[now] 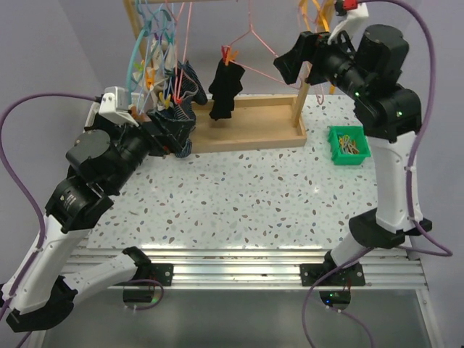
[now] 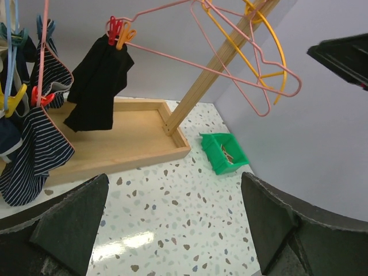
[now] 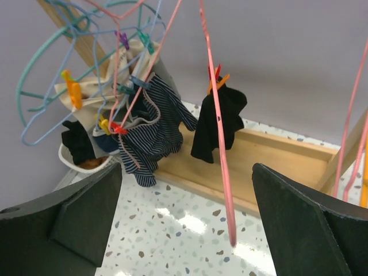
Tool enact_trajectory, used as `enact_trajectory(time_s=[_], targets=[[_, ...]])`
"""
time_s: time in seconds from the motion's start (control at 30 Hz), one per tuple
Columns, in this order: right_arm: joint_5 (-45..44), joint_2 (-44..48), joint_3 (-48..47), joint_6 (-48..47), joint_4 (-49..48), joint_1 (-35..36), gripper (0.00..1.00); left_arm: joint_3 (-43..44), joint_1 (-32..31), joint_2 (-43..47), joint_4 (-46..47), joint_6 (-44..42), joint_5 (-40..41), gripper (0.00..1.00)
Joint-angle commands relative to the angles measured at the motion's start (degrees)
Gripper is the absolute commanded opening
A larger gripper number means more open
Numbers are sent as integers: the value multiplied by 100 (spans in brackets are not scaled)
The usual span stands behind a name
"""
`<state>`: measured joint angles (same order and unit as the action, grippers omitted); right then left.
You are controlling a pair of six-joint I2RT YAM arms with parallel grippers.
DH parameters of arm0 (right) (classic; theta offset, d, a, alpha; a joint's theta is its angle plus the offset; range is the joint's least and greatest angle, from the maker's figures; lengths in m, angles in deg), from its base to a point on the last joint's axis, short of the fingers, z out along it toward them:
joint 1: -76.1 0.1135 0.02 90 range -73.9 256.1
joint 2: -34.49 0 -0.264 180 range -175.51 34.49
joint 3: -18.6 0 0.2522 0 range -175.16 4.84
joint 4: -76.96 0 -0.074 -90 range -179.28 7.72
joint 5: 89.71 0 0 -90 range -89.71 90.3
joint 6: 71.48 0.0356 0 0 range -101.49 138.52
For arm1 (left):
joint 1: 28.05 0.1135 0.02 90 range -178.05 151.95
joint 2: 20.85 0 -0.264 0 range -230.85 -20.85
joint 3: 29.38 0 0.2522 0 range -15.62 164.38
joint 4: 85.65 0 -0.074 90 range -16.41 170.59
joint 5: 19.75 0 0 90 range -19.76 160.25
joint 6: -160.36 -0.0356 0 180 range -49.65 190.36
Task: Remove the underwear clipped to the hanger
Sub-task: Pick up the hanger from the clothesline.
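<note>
My right gripper grabs the pink hanger's bare end [image 1: 298,84] next, opposite the clips, so that my left gripper is free to remove the underwear [image 1: 226,90].
A black underwear [image 1: 226,90] hangs limp from the left end of a pink wire hanger [image 1: 255,38], held there by orange and red clips [image 1: 229,55]. It also shows in the left wrist view [image 2: 98,86] and the right wrist view [image 3: 218,123]. My left gripper [image 1: 177,136] is open and empty, raised high above the tray's left end, beside striped garments and left of the underwear. My right gripper [image 1: 291,64] is open and empty, raised to the right of the hanger, whose pink wire [image 3: 221,149] hangs in front of its jaws. A second black cloth [image 3: 77,144] hangs at far left.
A wooden tray base [image 1: 254,134] with upright posts [image 2: 213,69] carries the rack. Dark blue striped garments [image 1: 185,87] and several coloured hangers [image 1: 148,43] crowd its left side. A green bin [image 1: 348,145] of clips stands on the right. A yellow hanger [image 2: 275,52] hangs by the right post.
</note>
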<state>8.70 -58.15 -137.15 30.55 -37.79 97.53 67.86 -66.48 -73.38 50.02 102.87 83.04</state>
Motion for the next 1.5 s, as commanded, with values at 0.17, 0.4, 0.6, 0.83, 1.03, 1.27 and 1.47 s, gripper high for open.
enact_trajectory(time_s=[0.17,0.4,0.6,0.83,1.03,1.27,1.47], targets=[[-823,-1097,-785,-227,195,28,98,-139,-24,129,-63,89,355,100],[-455,-1116,-628,-201,379,28,88,-95,-32,112,-99,1,548,100],[-366,-1186,-364,-245,661,37,77,-139,-24,112,-99,-17,663,100],[-41,-1371,-373,-166,934,37,54,-139,-32,182,-151,-43,768,100],[520,-1362,-250,-87,1215,28,44,-157,-32,287,-239,-26,873,100],[382,-1230,-92,-87,1610,45,44,-262,-32,358,-248,80,856,100],[100,-1090,23,-87,1768,89,28,-297,-24,375,-239,115,847,100]])
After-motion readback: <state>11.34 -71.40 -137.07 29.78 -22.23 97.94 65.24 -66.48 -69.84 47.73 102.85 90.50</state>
